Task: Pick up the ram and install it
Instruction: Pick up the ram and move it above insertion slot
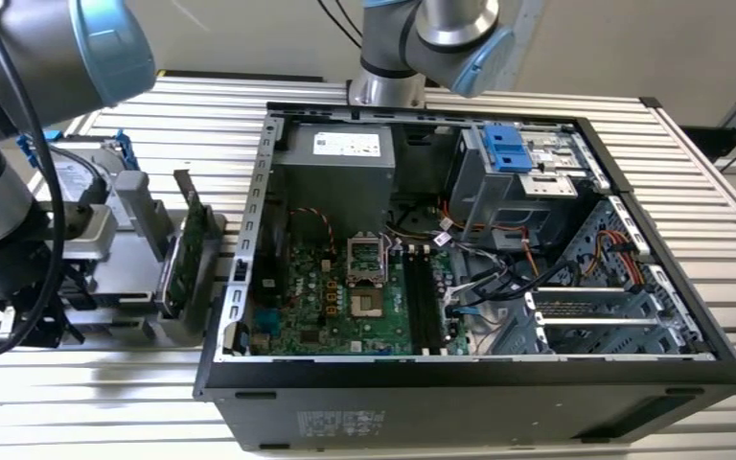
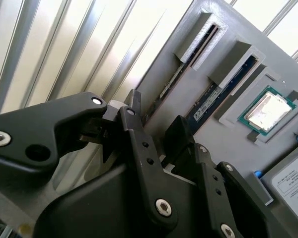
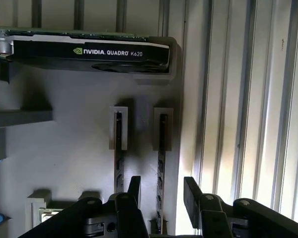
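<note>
Next, my gripper picks up the ram stick by its exposed long top edge [image 3: 160, 191] to install the stick in the motherboard's memory slot.
Two ram sticks stand on edge in slots of a grey parts holder [image 3: 64, 148]. One ram stick [image 3: 161, 148] [image 2: 164, 91] sits in the slot nearest the holder's edge, the other ram stick [image 3: 118, 148] [image 2: 216, 96] in the slot beside it. In both wrist views my gripper [image 3: 162, 191] [image 2: 156, 121] is open and straddles the stick nearest the edge. Its black fingers [image 3: 191, 193] stand on either side of that stick with a gap on each side. In the exterior view the arm [image 1: 11, 192] reaches down over the holder [image 1: 126, 287] at that view's left.
The holder also carries a graphics card [image 3: 89, 52] [image 1: 183, 254], a processor chip [image 2: 268, 111] and a hard drive [image 2: 293, 178] [image 1: 80, 172]. The open computer case [image 1: 471, 379] lies on the slatted table, with black memory slots [image 1: 422, 297] on its green motherboard [image 1: 330, 307].
</note>
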